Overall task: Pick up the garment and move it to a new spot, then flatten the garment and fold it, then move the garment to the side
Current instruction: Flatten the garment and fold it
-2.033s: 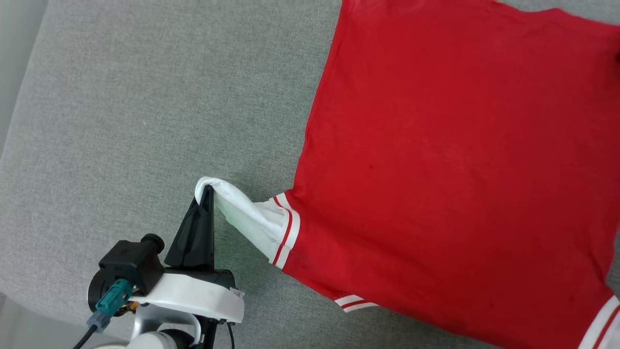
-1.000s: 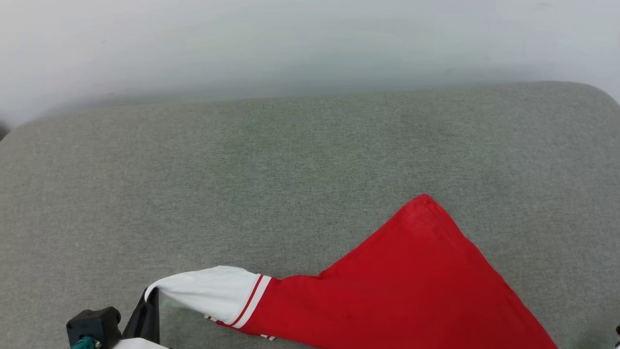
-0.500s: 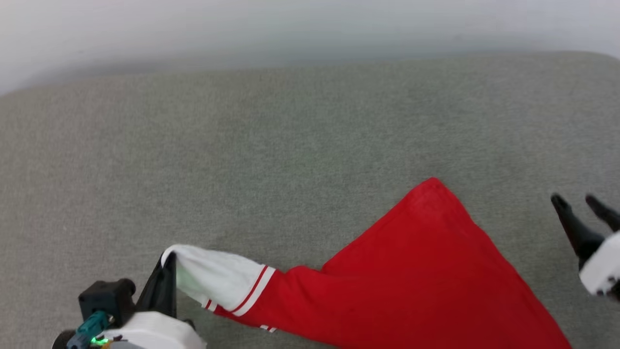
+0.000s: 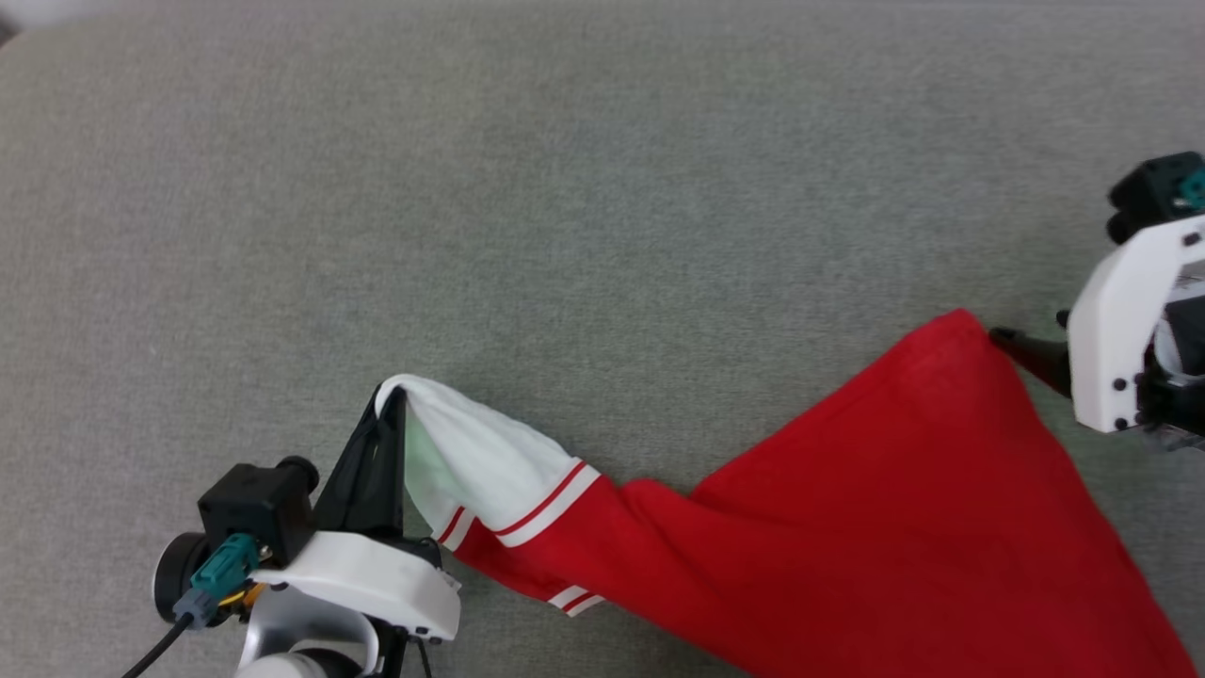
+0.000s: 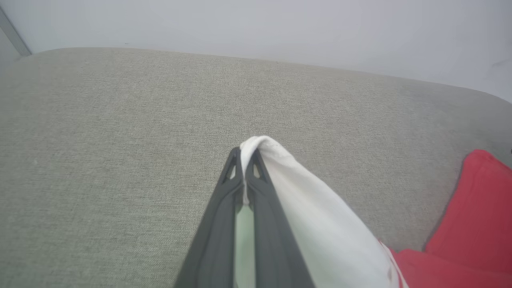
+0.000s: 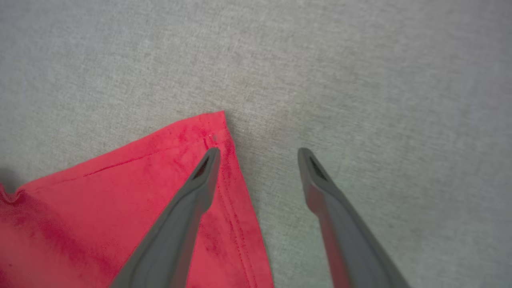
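The garment's broad red cloth [image 4: 904, 508] lies flat and empty cushion borders its edge, so my right gripper pinches the garment by its hemmed corner [image 4: 960, 326] next.
The garment [image 4: 894, 527], a red jersey T-shirt with white, red-striped sleeves, lies stretched across the lower right of the grey cushion, plain red side up. My left gripper [image 4: 393, 400] at the lower left is shut on the tip of a white sleeve [image 4: 480, 461], which it holds lifted; the left wrist view shows that sleeve [image 5: 304, 208] pinched between the closed fingers [image 5: 244, 176]. My right gripper [image 6: 258, 151] is open over a pointed red corner [image 6: 212, 128], one finger above the cloth, the other over bare cushion. From the head camera its dark fingertip [image 4: 1026, 353] touches that corner [image 4: 955, 330].
The grey fabric cushion [image 4: 565, 207] spreads wide to the left and above the garment. A pale wall [image 5: 280, 24] rises behind the cushion's far edge in the left wrist view.
The head camera has tilted down, so the whole picture shifted. My right gripper has come in from the right and now stands open at the red corner. The left gripper keeps the sleeve.
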Controlling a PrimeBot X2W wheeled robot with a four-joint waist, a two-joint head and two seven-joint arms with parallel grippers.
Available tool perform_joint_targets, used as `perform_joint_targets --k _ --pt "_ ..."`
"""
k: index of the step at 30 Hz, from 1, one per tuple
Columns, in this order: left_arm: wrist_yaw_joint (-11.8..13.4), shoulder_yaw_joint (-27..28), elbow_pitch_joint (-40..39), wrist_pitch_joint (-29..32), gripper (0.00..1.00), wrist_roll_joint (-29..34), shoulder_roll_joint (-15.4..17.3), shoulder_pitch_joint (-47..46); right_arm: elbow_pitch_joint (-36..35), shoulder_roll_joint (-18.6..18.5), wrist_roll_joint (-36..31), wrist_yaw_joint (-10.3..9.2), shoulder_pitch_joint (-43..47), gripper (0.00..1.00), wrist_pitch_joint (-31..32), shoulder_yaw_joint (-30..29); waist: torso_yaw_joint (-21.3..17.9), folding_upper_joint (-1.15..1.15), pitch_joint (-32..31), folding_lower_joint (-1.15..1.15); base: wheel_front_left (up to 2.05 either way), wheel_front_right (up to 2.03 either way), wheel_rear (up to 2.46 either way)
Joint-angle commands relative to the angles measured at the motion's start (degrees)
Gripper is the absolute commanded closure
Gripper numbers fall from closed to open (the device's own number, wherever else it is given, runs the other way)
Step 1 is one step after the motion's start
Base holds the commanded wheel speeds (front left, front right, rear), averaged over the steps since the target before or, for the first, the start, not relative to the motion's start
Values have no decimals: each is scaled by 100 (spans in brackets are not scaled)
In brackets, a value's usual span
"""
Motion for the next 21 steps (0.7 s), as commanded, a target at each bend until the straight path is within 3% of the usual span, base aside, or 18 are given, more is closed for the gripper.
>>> perform_joint_targets --k 1,5,11,12,14,21 --pt "-24 -7 14 -43 100 11 -26 -92 36 37 -60 -2 -69 0 108 58 126 0 150 -1 0 0 0" --pt "-102 -68 148 -146 100 7 -110 -234 220 197 -93 -2 -218 0 672 284 219 0 282 -1 0 0 0" --pt "-211 -128 365 -266 100 -46 -210 -354 643 280 -174 -2 40 0 898 559 284 0 340 -1 0 0 0" --pt "-227 -128 399 -287 100 -61 -217 -357 692 292 -166 -2 92 18 939 586 286 0 334 -1 0 0 0" --pt "-261 -95 466 -329 100 -125 -247 -386 725 325 -132 -2 146 100 925 621 284 0 306 -1 0 0 0" --pt "-311 17 660 -435 100 -192 -185 -471 541 302 -15 -1 -63 100 448 718 200 0 2 -1 0 0 0"
